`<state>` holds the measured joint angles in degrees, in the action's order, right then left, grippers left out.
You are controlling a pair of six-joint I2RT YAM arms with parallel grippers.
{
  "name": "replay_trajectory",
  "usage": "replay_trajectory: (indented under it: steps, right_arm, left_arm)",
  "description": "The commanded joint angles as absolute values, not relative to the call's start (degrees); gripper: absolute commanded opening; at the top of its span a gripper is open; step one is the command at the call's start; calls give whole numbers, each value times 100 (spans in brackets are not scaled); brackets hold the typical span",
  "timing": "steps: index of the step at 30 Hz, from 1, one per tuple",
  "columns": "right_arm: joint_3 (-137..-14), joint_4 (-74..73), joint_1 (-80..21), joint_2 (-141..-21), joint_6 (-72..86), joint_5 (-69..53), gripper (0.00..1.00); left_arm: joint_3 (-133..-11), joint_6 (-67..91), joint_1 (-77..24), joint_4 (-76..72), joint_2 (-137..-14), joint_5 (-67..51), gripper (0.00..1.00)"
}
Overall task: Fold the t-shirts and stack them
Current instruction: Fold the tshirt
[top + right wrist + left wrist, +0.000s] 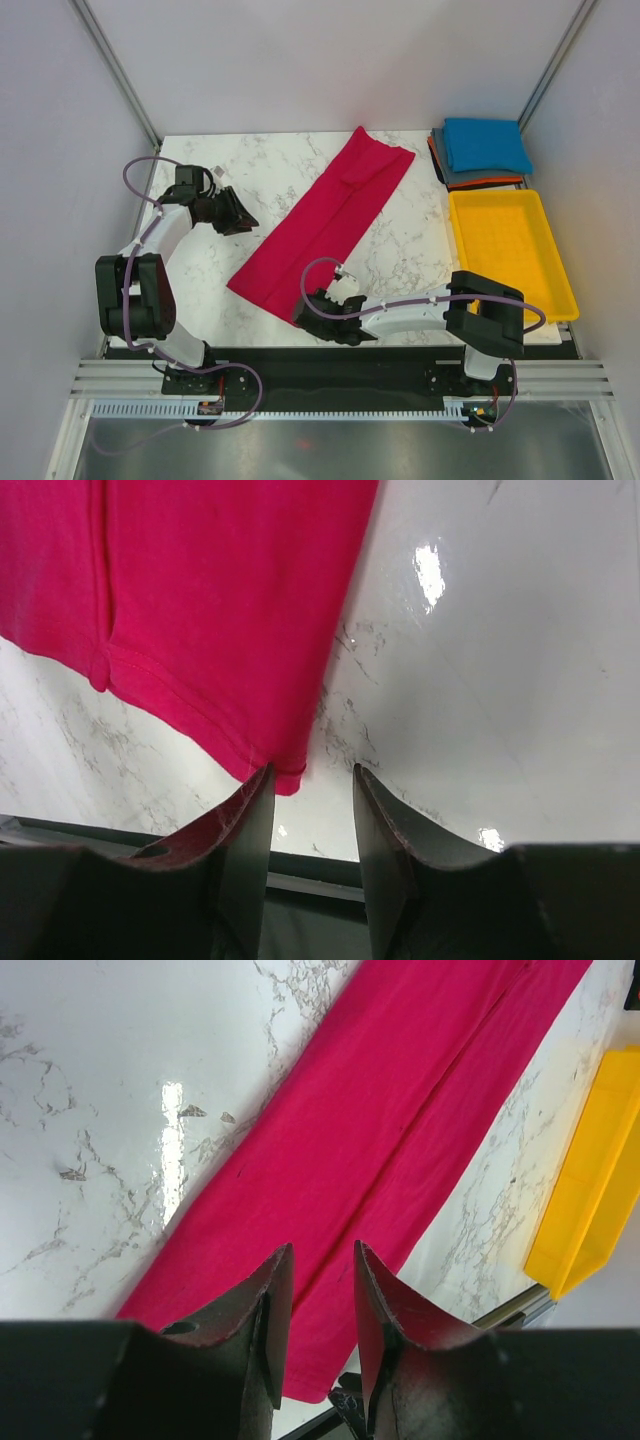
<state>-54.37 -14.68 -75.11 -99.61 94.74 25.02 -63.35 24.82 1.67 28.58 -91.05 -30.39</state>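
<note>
The crimson-red t-shirt is folded. My right gripper should next grab its near-end corner to fold that end over the t-shirt.
The crimson-red t-shirt [325,215] lies folded into a long narrow strip, running diagonally from the table's far middle to its near left. It also fills the left wrist view [380,1140] and the top left of the right wrist view [200,600]. My left gripper [245,222] is open and empty, hovering left of the strip's middle. My right gripper [305,312] is open and empty at the strip's near corner [288,775], low over the table. A folded stack with the blue tee [486,145] on top of dark grey and orange ones sits at the far right.
A yellow plastic tray [508,250] stands on the right side of the marble table [220,180], just in front of the folded stack; its edge shows in the left wrist view [590,1180]. The table's near edge and a black rail run beneath my right gripper.
</note>
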Motion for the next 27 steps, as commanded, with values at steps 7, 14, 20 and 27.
replay_trajectory:
  steps: [7, 14, 20, 27]
  right_arm:
    - [-5695, -1678, -7453, -10230, 9343, 2479, 43]
    - [-5905, -2055, -7427, -10362, 9281, 2338, 42]
    - [-6170, -2311, -7418, -10599, 9123, 2171, 32]
    - [-6337, -2592, -7418, -10653, 8886, 2303, 0]
  left_arm:
    - [-6319, 2593, 255, 2733, -8903, -3120, 37]
    - [-6311, 2593, 264, 2725, -8886, -3094, 37]
    - [-6302, 2610, 290, 2725, -8851, -3085, 37]
    - [-6284, 2540, 281, 2725, -8789, -3190, 38]
